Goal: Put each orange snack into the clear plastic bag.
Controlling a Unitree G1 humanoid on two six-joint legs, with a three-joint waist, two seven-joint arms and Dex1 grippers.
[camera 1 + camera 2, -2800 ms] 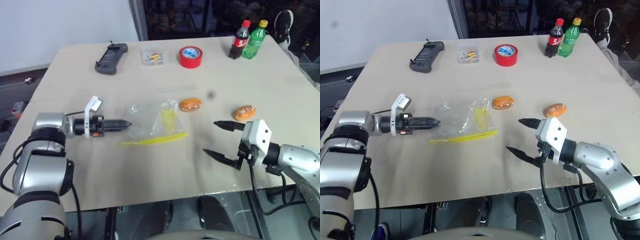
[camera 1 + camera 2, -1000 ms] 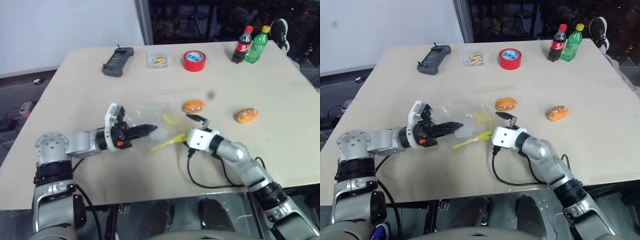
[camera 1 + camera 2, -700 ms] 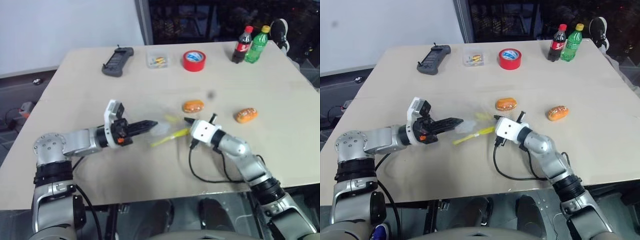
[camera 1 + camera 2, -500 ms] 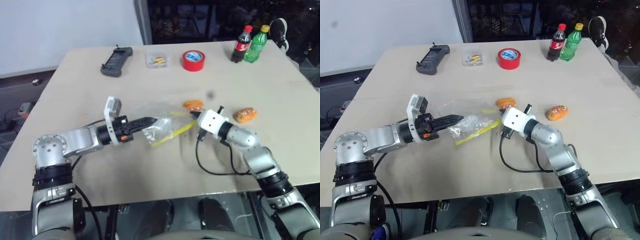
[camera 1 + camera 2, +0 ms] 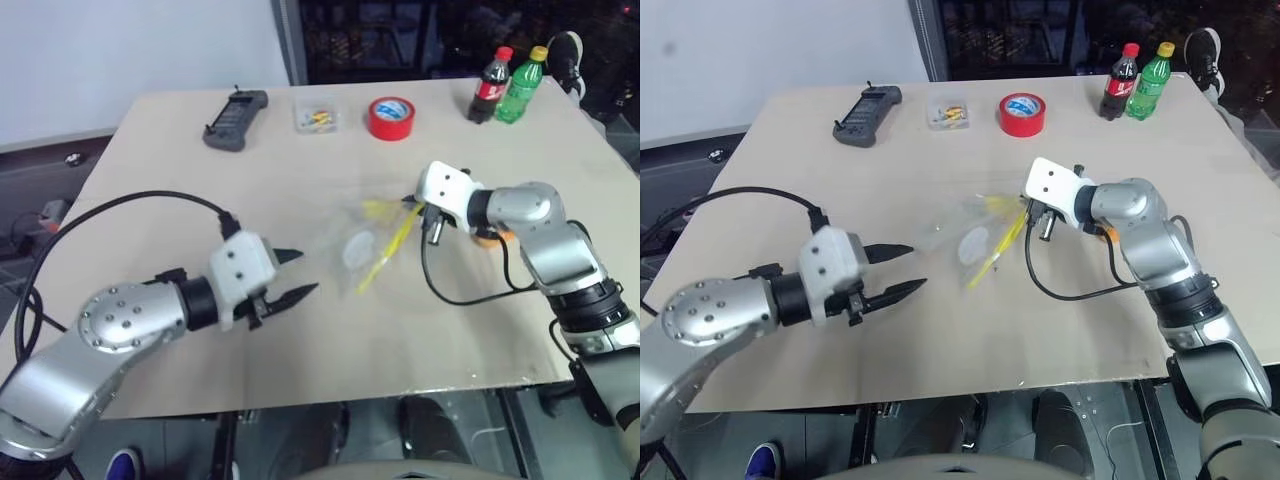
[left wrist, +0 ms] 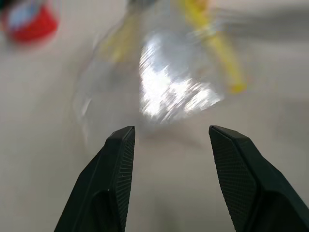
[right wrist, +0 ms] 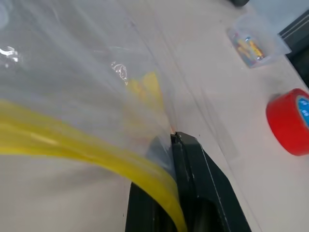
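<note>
The left gripper grabs the clear plastic bag by its yellow seal strip (image 5: 386, 258) next, to hold the bag's opening open for each orange snack.
My right gripper (image 5: 413, 207) is shut on the yellow seal edge of the clear plastic bag (image 5: 358, 248) and holds it lifted off the table, hanging down toward the left. The right wrist view has the yellow strip (image 7: 72, 145) pinched at the black fingers. My left gripper (image 5: 300, 272) stands open a short way to the left of the bag, apart from it; in its wrist view the bag (image 6: 169, 92) hangs beyond the spread fingers. One orange snack (image 5: 490, 239) peeks out from behind my right forearm. I cannot see the other orange snack.
Along the table's far side lie a black controller (image 5: 236, 105), a small clear box (image 5: 317, 118), a red tape roll (image 5: 391, 117), a cola bottle (image 5: 489, 85) and a green bottle (image 5: 522, 85). A black cable loops under my right wrist.
My right gripper closed on the bag's seal edge and carried it up and to the right. My left gripper let go of the bag, opened and drew back.
</note>
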